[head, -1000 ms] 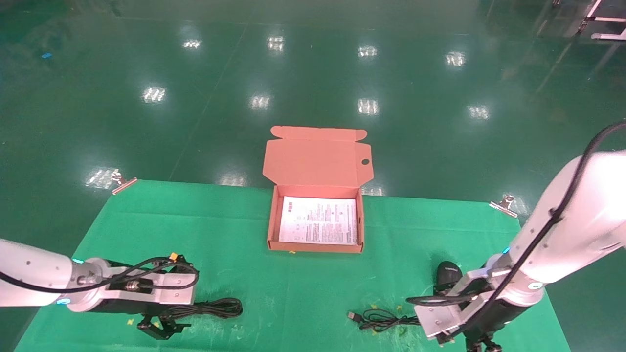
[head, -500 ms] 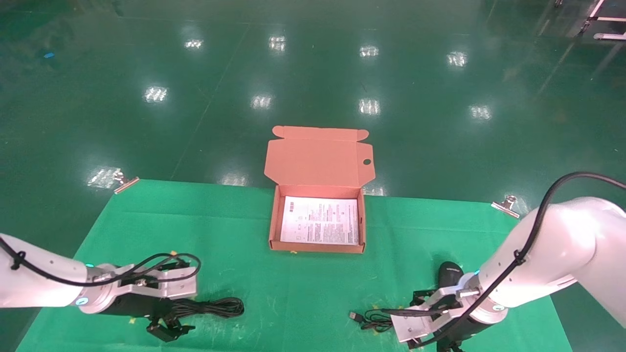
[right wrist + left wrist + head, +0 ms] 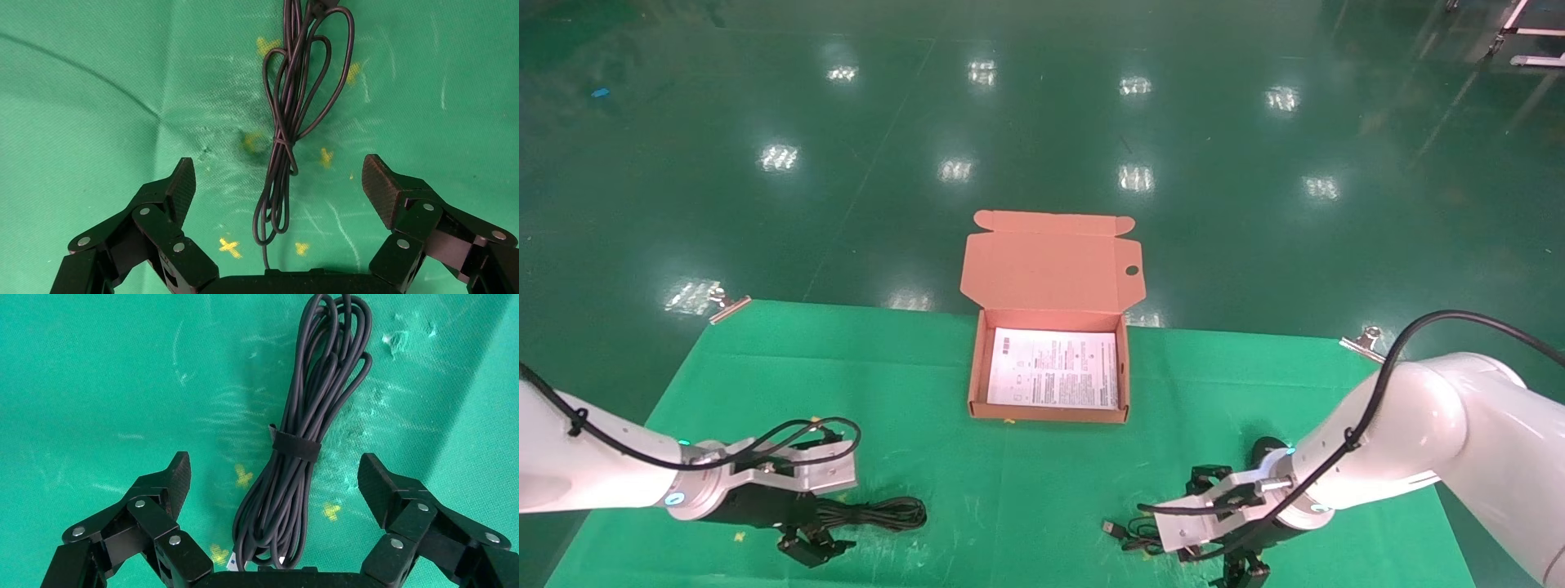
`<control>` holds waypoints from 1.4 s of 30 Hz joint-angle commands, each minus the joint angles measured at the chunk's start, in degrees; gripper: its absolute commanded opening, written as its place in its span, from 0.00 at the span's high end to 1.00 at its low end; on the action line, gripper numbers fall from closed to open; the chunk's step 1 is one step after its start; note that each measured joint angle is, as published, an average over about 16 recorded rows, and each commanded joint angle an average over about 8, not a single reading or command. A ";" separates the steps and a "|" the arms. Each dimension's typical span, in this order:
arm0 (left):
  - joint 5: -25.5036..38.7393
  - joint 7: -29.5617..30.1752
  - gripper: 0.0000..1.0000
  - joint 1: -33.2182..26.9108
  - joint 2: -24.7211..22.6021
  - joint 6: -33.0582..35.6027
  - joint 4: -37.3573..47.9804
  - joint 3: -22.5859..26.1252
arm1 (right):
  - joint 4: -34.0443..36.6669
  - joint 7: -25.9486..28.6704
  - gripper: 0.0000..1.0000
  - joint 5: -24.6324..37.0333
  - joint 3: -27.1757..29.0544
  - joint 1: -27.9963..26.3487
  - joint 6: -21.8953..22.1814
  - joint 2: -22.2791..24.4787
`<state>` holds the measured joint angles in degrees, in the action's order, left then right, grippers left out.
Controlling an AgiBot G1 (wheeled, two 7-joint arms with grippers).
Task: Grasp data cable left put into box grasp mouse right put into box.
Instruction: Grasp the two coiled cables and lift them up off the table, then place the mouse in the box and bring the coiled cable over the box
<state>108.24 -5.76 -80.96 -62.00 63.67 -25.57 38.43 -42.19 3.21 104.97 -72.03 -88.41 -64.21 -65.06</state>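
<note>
My left gripper has to grab the data cable by its strapped middle [image 3: 297,446] next, because the cable has loose loops at both ends.
The data cable [image 3: 883,514] is a black bundle with a strap, lying on the green mat at the front left. My left gripper [image 3: 815,535] is open and low over the bundle's near end; in the left wrist view the cable [image 3: 300,447] lies between the spread fingers of the gripper [image 3: 275,470]. The mouse [image 3: 1265,447] sits at the front right, mostly hidden by my right arm. Its thin cord [image 3: 1133,535] lies coiled to its left. My right gripper [image 3: 1214,523] is open, and the cord [image 3: 284,141] runs between its fingers [image 3: 183,177]. The orange-brown box [image 3: 1048,413] stands open mid-table, holding only its printed sheet.
The box lid [image 3: 1050,261] stands up at the back. Metal clips [image 3: 727,306] [image 3: 1365,341] hold the mat's far corners. Yellow cross marks [image 3: 243,476] dot the mat by both cables. Green floor lies beyond the table.
My right arm has come down and moved left, bringing its gripper over the mouse cord. My left gripper has edged right along the cable bundle. The box, cable and mouse have not moved.
</note>
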 commanded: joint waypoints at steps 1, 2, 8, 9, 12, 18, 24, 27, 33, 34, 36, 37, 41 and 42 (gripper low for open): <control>-0.31 -1.11 0.48 -0.39 -0.44 -0.35 1.81 -0.17 | 1.02 -0.65 0.68 0.22 0.03 0.28 1.17 -0.55; -0.37 -1.34 0.60 -0.51 -0.53 -0.41 2.28 -0.20 | 1.28 -0.83 0.80 0.21 0.05 0.35 1.42 -0.66; -0.50 -1.69 1.00 -0.85 -0.75 -0.52 3.32 -0.26 | 1.83 -1.19 1.00 0.19 0.09 0.53 1.90 -0.87; -0.51 -1.66 1.00 -0.84 -0.73 -0.51 3.23 -0.26 | 1.79 -1.16 1.00 0.18 0.09 0.53 1.87 -0.86; -0.51 -1.55 1.00 -0.78 -0.67 -0.48 2.93 -0.26 | 1.65 -1.09 1.00 0.17 0.09 0.52 1.75 -0.81; -0.50 -1.41 1.00 -0.64 -0.57 -0.39 2.45 -0.26 | 1.42 -0.93 1.00 0.15 0.09 0.45 1.54 -0.71; -0.47 -1.33 1.00 -0.54 -0.51 -0.34 2.13 -0.25 | 1.26 -0.81 1.00 0.13 0.09 0.38 1.41 -0.64; -0.46 -1.29 1.00 -0.50 -0.48 -0.33 2.02 -0.25 | 1.20 -0.78 1.00 0.12 0.09 0.35 1.35 -0.62; -0.44 -1.23 1.00 -0.44 -0.44 -0.31 1.83 -0.23 | 1.11 -0.74 1.00 0.11 0.09 0.32 1.26 -0.59; -0.44 -1.22 1.00 -0.43 -0.44 -0.30 1.80 -0.23 | 1.09 -0.74 1.00 0.11 0.09 0.32 1.24 -0.58; -0.43 -1.21 1.00 -0.42 -0.43 -0.29 1.76 -0.22 | 1.07 -0.73 1.00 0.11 0.09 0.31 1.22 -0.58; -0.43 -1.20 1.00 -0.41 -0.43 -0.28 1.73 -0.22 | 1.05 -0.72 1.00 0.11 0.09 0.31 1.20 -0.57; -0.42 -1.18 1.00 -0.39 -0.41 -0.25 1.66 -0.20 | 1.02 -0.71 1.00 0.11 0.09 0.30 1.18 -0.56; -0.41 -1.18 1.00 -0.39 -0.41 -0.24 1.65 -0.20 | 1.01 -0.71 1.00 0.11 0.09 0.29 1.17 -0.55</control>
<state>107.83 -6.94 -81.35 -62.42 63.43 -23.91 38.22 -41.17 2.50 105.08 -71.94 -88.12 -63.04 -65.61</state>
